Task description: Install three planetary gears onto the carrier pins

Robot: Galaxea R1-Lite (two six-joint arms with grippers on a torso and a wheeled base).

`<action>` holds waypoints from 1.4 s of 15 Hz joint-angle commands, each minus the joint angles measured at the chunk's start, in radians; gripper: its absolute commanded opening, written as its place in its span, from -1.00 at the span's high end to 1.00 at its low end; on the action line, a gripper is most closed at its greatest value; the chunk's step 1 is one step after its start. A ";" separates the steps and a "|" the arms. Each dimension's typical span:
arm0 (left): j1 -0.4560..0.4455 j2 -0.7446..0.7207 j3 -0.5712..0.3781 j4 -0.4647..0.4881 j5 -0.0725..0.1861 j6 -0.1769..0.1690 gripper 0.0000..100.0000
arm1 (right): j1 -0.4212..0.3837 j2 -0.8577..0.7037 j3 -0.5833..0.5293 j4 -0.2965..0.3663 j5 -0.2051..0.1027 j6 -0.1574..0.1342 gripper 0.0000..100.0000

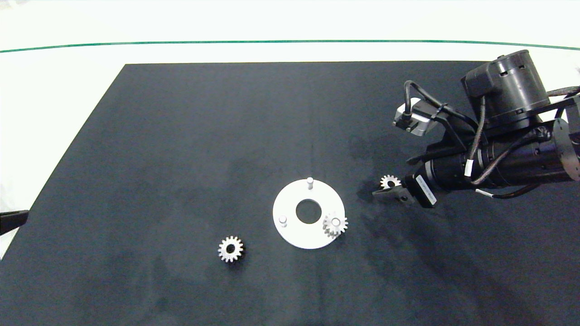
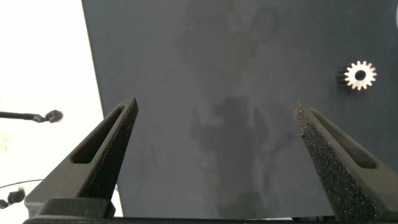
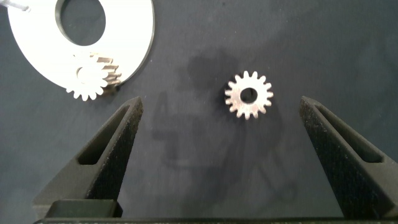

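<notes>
My right gripper takes hold of the gear by its toothed rim [image 1: 384, 181] [image 3: 263, 95] next, leaving the gear's hole free to slide onto a carrier pin.
The white carrier disc [image 1: 290, 203] lies mid-mat with three carrier pins in a triangle. One planetary gear [image 1: 335, 223] sits on the right-hand pin, also seen in the right wrist view as the gear [image 3: 87, 81] on the disc [image 3: 137, 37]. The far pin [image 1: 310, 182] and the left pin [image 1: 282, 220] are bare. A second gear [image 1: 389, 182] lies flat on the mat right of the disc. My right gripper [image 3: 221, 102] is open around this gear [image 3: 249, 95] without touching it. A third gear [image 1: 230, 248] lies front left of the disc. My left gripper [image 2: 216, 106] is open and holds nothing.
Everything rests on a black mat [image 1: 181, 158] with white table around it and a green line [image 1: 181, 44] at the back. The left arm [image 1: 12, 220] shows only at the left edge. The left wrist view shows the mat's edge and the third gear [image 2: 360, 74].
</notes>
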 commanded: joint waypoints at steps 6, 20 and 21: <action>-0.028 0.021 -0.001 0.003 0.002 -0.005 -1.00 | -0.008 0.065 -0.023 -0.006 -0.010 -0.004 -1.00; -0.034 0.004 0.000 0.006 0.004 -0.002 -1.00 | -0.086 0.142 -0.060 0.013 0.009 -0.007 -1.00; -0.034 0.004 0.000 0.006 0.004 -0.002 -1.00 | -0.082 0.147 -0.063 0.013 0.009 -0.007 -0.98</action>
